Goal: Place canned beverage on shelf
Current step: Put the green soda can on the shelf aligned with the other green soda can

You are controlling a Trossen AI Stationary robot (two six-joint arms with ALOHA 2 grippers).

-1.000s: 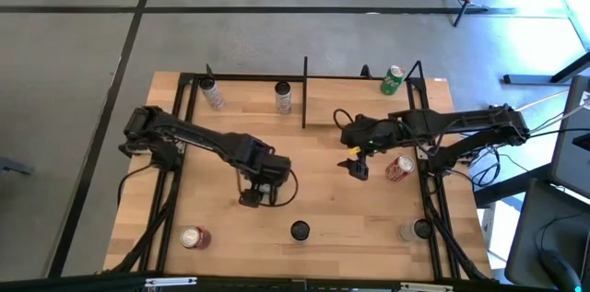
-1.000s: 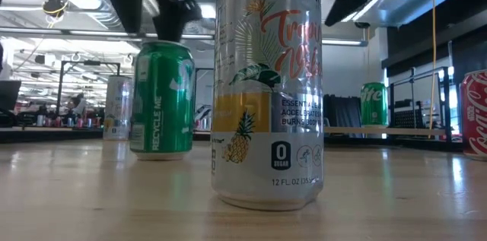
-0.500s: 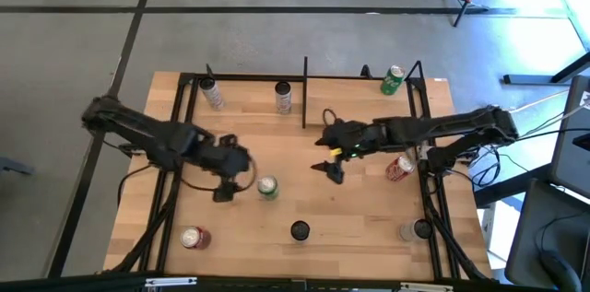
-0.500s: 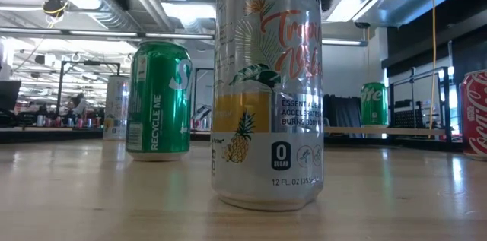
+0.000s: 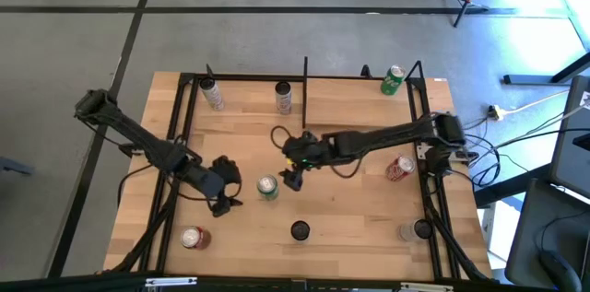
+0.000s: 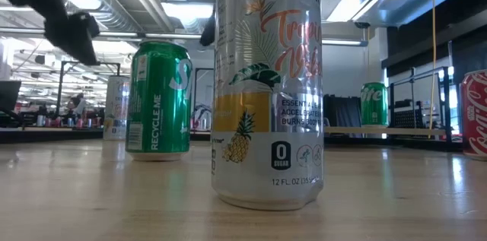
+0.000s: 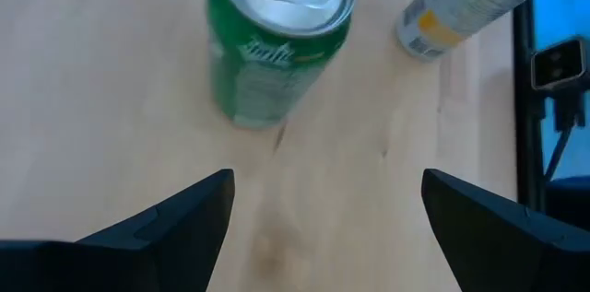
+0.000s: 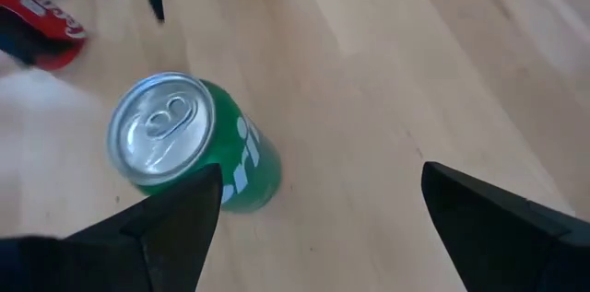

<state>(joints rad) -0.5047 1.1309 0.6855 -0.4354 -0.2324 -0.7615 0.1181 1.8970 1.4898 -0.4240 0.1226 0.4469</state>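
The green canned beverage has to go on the shelf (image 5: 359,103), so my right gripper will grab the canned beverage by its side (image 5: 269,195) next.
A green soda can (image 5: 267,187) stands upright on the tabletop near its middle; it also shows in the low view (image 6: 158,96). My left gripper (image 5: 224,204) is open just left of it; in the left wrist view (image 7: 323,186) the can (image 7: 277,43) stands ahead of the fingers, apart from them. My right gripper (image 5: 293,180) is open just right of the can, which shows beside its finger in the right wrist view (image 8: 189,140), untouched. The shelf (image 5: 359,103) is at the table's far right, with another green can (image 5: 394,80) at its far corner.
A tall Celsius can (image 6: 266,89) stands near the front edge (image 5: 300,230). Two cans (image 5: 213,96) (image 5: 283,98) stand at the far left. Red cans are at the right (image 5: 399,168) and near left (image 5: 194,237). Black posts and rails (image 5: 305,89) rise along the far edge.
My left gripper has drawn back from over the green can toward the table's left and near edge, leaving the can upright where it was. My right gripper has gone toward the table's left, up to the green can.
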